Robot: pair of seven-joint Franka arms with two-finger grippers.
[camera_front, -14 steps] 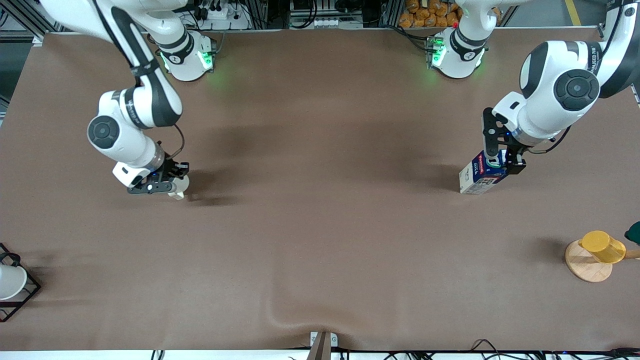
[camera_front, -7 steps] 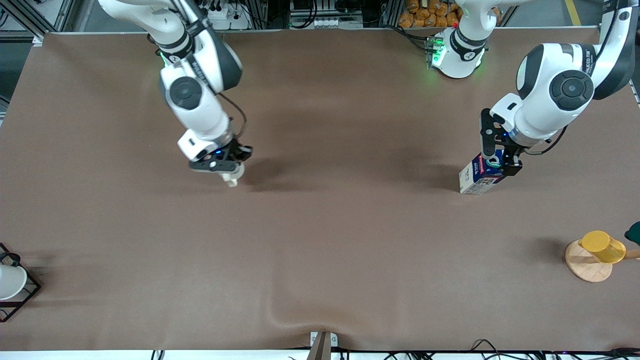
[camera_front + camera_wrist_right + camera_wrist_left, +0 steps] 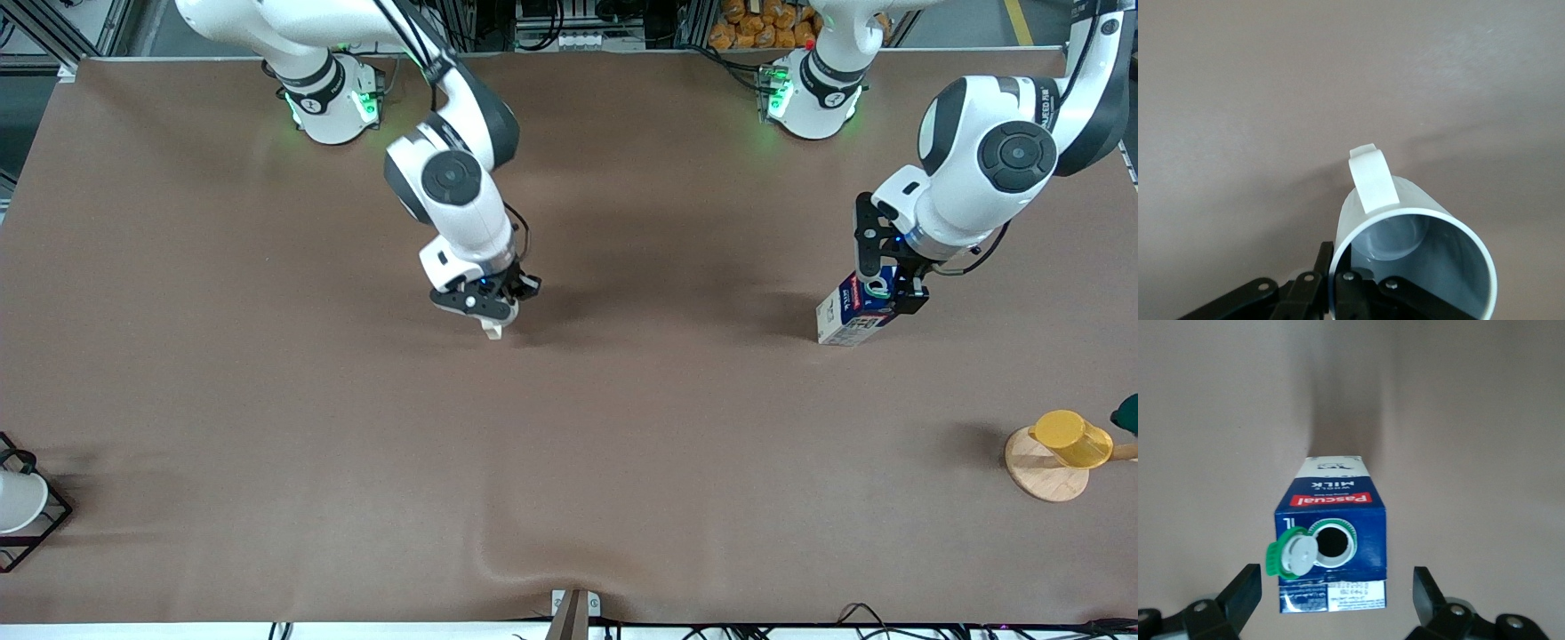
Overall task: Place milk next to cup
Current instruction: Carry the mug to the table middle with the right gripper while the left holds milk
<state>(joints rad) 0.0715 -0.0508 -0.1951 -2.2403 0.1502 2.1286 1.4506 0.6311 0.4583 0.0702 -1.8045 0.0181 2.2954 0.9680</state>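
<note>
I need to lower my left gripper first and then close it on the milk. Its fingers are above the milk's top [image 3: 1331,547] and its green cap [image 3: 1281,555], so they would miss if I closed now.
The milk [image 3: 852,313], a carton with a dark blue top and a white lower part, stands on the table toward the left arm's end. Its green cap [image 3: 1288,553] is flipped open beside the round spout. My left gripper [image 3: 889,286] hangs just above it, open, and its fingers [image 3: 1245,590] flank the carton's top without touching it. My right gripper [image 3: 489,313] is over the middle of the table, shut on the rim of the cream-white cup [image 3: 493,330]. The cup [image 3: 1411,227] hangs tilted with its grey inside showing, and its handle [image 3: 1371,180] points away from the fingers.
A yellow cup [image 3: 1071,437] rests on a round wooden stand [image 3: 1040,478] at the left arm's end, near the front camera. A white cup in a black wire frame [image 3: 20,502] sits at the right arm's end. The brown table cover has a ridge [image 3: 498,558] near its front edge.
The right arm has swung from its own end of the table to the middle, carrying the cup. The left gripper has stayed over the milk, open.
</note>
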